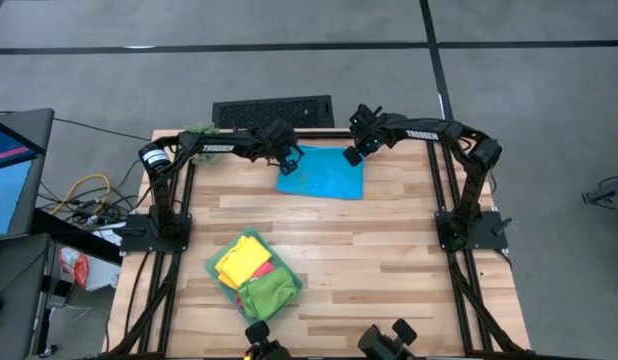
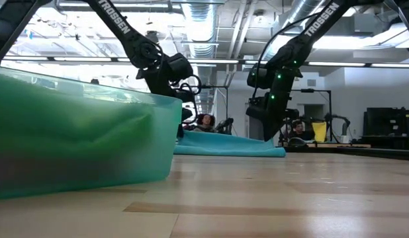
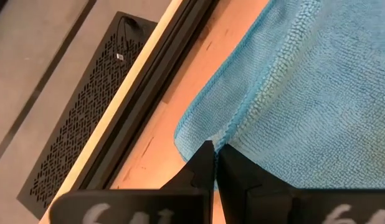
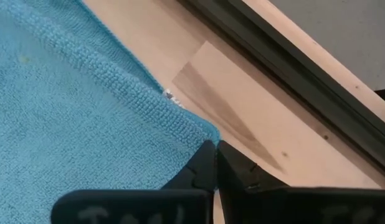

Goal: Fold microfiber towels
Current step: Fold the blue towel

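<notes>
The hem (image 3: 253, 93) in my left gripper's fingers lies down on the lower layer (image 3: 205, 121), so it is time to release the blue towel now: the towel would remain folded.
A bright blue microfiber towel (image 1: 324, 173) lies on the table near its far edge, also seen as a low heap in the low view (image 2: 231, 145). My left gripper (image 1: 287, 160) is shut at the towel's far left end (image 3: 213, 148). My right gripper (image 1: 354, 155) is shut at its far right corner (image 4: 215, 148). Both point steeply down. The yellow towel (image 1: 237, 262), pink towel (image 1: 264, 268) and leaf green towel (image 1: 269, 295) lie bunched in a pale teal tray (image 1: 217, 262) at the near middle of the table. My left gripper pinches the blue towel's hemmed edge (image 3: 225, 135) between its two fingers, close to the far left corner, coming from above at a slant. A second layer or flap (image 3: 189, 127) lies beside the hem on the table. The towel stays on the wood. My right gripper pinches the blue towel's far right corner (image 4: 205, 132) between its two fingers, slanting down from above. How many layers are held I cannot tell. The rest of the towel lies flat on the table.
The tray's wall (image 2: 79, 139) fills the low view's left side. A black grille panel (image 1: 272, 110) lies beyond the table's far edge, and a small green plant ball (image 1: 199, 130) sits at the far left corner. Bare wood (image 1: 389, 250) stretches between towel and tray.
</notes>
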Controlling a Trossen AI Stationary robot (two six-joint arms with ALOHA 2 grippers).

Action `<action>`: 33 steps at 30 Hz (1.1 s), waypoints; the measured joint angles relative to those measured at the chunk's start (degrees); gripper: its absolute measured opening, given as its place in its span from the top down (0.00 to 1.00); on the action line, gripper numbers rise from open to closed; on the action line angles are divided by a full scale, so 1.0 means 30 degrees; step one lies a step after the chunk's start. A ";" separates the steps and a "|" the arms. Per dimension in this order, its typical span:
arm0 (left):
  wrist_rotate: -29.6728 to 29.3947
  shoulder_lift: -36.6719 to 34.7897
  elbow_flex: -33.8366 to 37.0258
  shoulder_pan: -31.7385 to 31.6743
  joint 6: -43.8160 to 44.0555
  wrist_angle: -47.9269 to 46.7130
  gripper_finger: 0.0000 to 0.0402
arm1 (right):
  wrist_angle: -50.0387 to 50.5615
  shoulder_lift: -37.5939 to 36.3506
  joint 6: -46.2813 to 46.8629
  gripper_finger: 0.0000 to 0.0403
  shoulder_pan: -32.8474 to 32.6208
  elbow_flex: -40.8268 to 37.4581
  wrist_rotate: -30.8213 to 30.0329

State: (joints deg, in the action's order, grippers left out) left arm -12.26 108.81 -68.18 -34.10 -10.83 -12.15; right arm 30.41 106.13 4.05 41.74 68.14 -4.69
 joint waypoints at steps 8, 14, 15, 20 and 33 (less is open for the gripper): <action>0.0555 0.0000 0.0000 -0.0016 -0.0477 0.0055 1.00 | -0.0022 0.0000 0.0143 0.86 0.0007 0.0000 0.0007; 0.0496 0.0000 0.0000 -0.0249 -0.0590 0.0102 0.98 | -0.0007 0.0000 0.0491 0.76 0.0007 0.0000 -0.0573; 0.0476 0.0000 0.0000 -0.0343 -0.0454 0.0142 0.97 | 0.0006 0.0000 0.0495 0.74 0.0007 0.0000 -0.0789; 0.0002 0.0000 0.0000 -0.0903 0.0776 0.0548 0.85 | 0.0365 0.0008 0.0497 0.64 0.0135 -0.0007 -0.1072; 0.2477 -0.0080 0.0005 -0.1386 0.0847 -0.1418 0.52 | 0.0857 -0.2588 -0.0191 0.52 -0.0099 -0.0012 0.0941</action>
State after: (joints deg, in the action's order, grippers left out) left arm -4.83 108.58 -68.17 -38.26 -8.29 -16.41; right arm 32.98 98.36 3.48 41.44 68.10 -1.86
